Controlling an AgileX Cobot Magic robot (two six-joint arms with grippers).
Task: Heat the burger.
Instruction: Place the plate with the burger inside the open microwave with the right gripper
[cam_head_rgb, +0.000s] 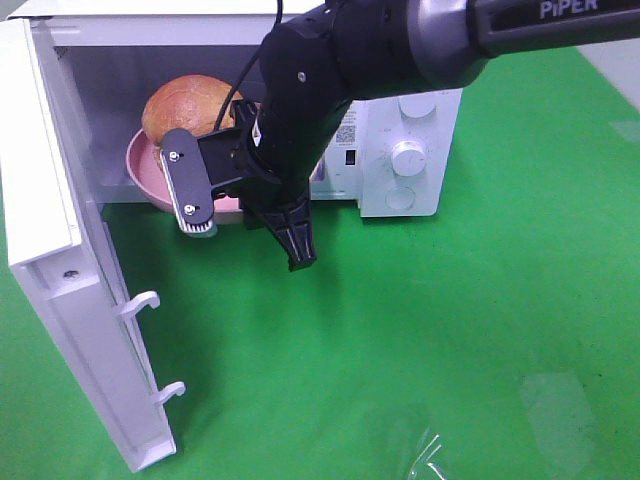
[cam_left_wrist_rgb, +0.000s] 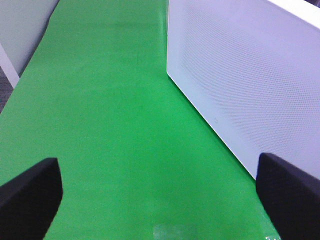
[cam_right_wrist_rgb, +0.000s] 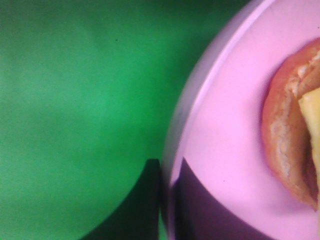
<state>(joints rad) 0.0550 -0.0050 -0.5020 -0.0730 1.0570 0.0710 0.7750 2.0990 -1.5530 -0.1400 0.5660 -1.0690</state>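
Note:
I should move the plate fully inside before my right gripper lets go of it, because the pink plate's front rim (cam_head_rgb: 229, 212) sticks out past the microwave's lower front edge.
The burger (cam_head_rgb: 183, 108) has a glossy brown bun and lies on a round pink plate (cam_head_rgb: 140, 165) at the mouth of the open microwave (cam_head_rgb: 400, 120). My right arm reaches across from the right, and my right gripper (cam_head_rgb: 232, 203) is at the plate's front rim. In the right wrist view the right gripper (cam_right_wrist_rgb: 165, 172) is shut on the plate's rim (cam_right_wrist_rgb: 200, 100), one dark finger under it and one on top, with the burger's bun and cheese (cam_right_wrist_rgb: 290, 130) close by. My left gripper (cam_left_wrist_rgb: 160, 200) is open over bare green cloth, holding nothing.
The microwave's white door (cam_head_rgb: 60, 250) stands swung open at the left, its latch hooks (cam_head_rgb: 140, 300) pointing out. Control knobs (cam_head_rgb: 408, 157) are on its right panel. A white perforated panel (cam_left_wrist_rgb: 240, 75) runs beside the left gripper. Green cloth (cam_head_rgb: 450, 350) covers the table.

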